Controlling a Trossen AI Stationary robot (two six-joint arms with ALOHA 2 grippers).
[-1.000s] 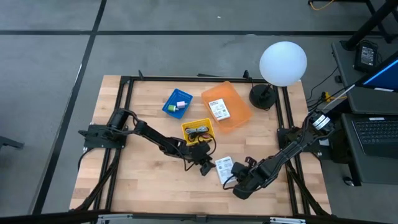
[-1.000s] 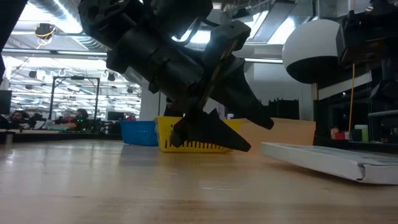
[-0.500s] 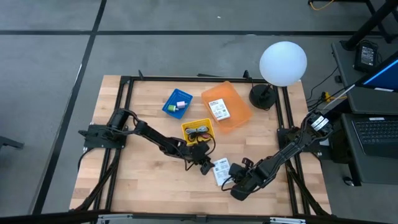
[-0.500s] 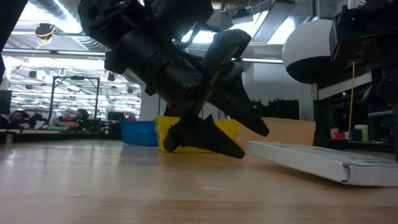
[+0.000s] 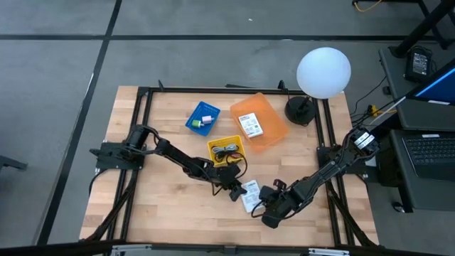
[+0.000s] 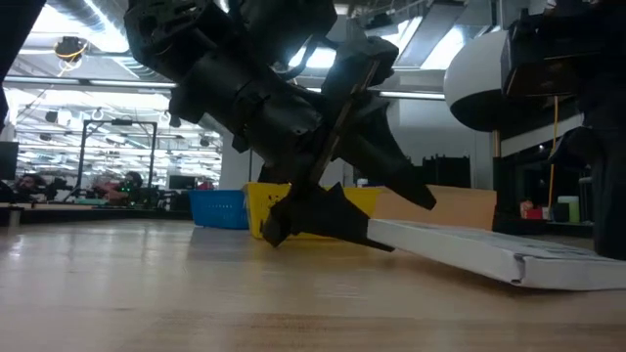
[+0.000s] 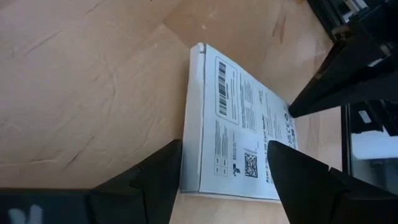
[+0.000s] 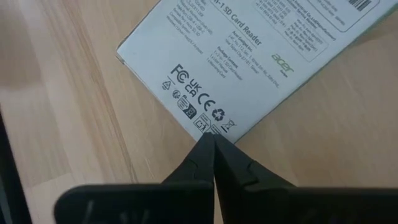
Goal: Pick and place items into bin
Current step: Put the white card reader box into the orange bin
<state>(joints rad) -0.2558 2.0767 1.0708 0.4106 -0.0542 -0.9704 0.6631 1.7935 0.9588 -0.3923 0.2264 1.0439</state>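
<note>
My left gripper grabs the white labelled packet's end with the square code [image 7: 239, 174] next, to place the packet in the orange bin.
A white labelled packet [image 5: 249, 196] lies tilted on the wood table near its near edge, between my two grippers, with its end by the left gripper raised. My left gripper [image 7: 225, 146] is open, and its fingers stand on either side of the packet's end [image 7: 230, 168]. My right gripper [image 8: 212, 138] is shut, with its tips at the packet's opposite end. A second white packet [image 5: 250, 126] lies in the orange bin [image 5: 269, 135]. Dark cords [image 5: 226, 150] lie in the yellow bin [image 5: 215, 145]. Small white and green pieces [image 5: 207, 119] sit in the blue bin [image 5: 193, 119]. My left gripper straddles the packet's end from the table's left, slanting down; whether its fingers [image 7: 155, 177] touch the packet, I cannot tell. My right gripper pushes with its shut fingertips [image 8: 214, 149] against the packet's edge close to a corner [image 8: 208, 121], coming from the table's right. The packet is tilted, with its end at my left gripper off the table.
The three bins stand in a group behind the grippers, toward the table's middle and far side. A lamp with a white globe [image 5: 323, 71] and a black base [image 5: 300, 110] stands at the far right corner. A black frame rail [image 5: 142, 135] borders the table.
My right gripper has moved toward the table's left with its fingers shut and slid the white packet along the table toward my left gripper. The packet's end now lies between the left fingers; a second ago it lay clear of them.
</note>
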